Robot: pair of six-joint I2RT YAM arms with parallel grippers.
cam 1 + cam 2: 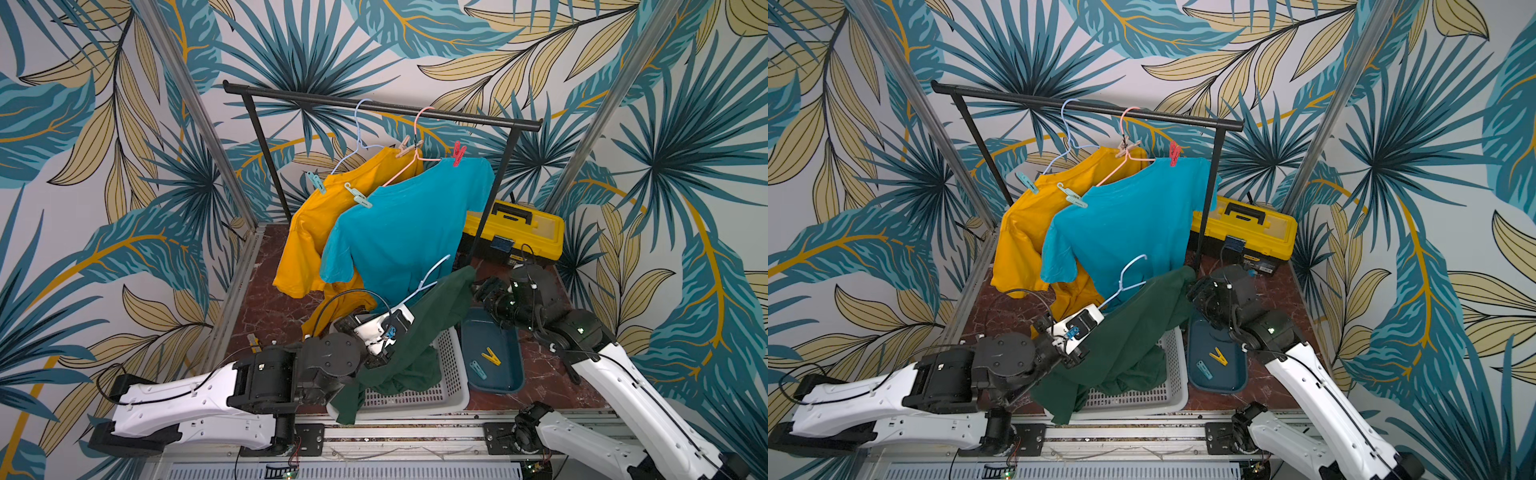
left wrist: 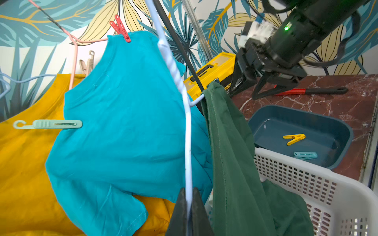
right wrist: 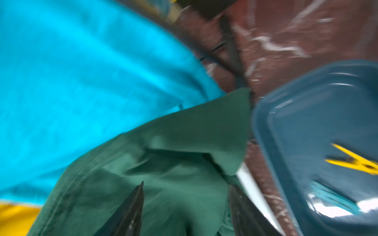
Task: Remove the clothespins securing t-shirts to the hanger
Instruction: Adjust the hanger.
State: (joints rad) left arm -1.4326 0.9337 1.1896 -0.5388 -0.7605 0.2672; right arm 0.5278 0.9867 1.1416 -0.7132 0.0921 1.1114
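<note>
My right gripper should next take hold of the pale wire hanger by the base of its hook, so the hanger's arms are free to slip off the t-shirt.
My left gripper (image 2: 189,189) is shut on the pale wire hanger (image 2: 187,122) that carries the dark green t-shirt (image 1: 428,324), which droops into the basket. My right gripper (image 3: 186,185) stands open just at that shirt's shoulder, with green cloth beyond its fingers. On the rail hang the golden yellow t-shirt (image 1: 307,232) and the turquoise t-shirt (image 1: 407,224). A teal clothespin (image 1: 316,183), a mint one (image 1: 358,195), a tan one (image 1: 409,147) and a red one (image 1: 458,153) are clipped on them. A yellow clothespin (image 1: 491,356) and a teal one (image 1: 478,369) lie in the tray.
The dark blue tray (image 1: 517,374) sits right of the white perforated basket (image 1: 455,374). A yellow toolbox (image 1: 515,226) stands at the back right behind the black rack post. A red-handled tool (image 2: 306,91) lies on the marble tabletop behind my right gripper.
</note>
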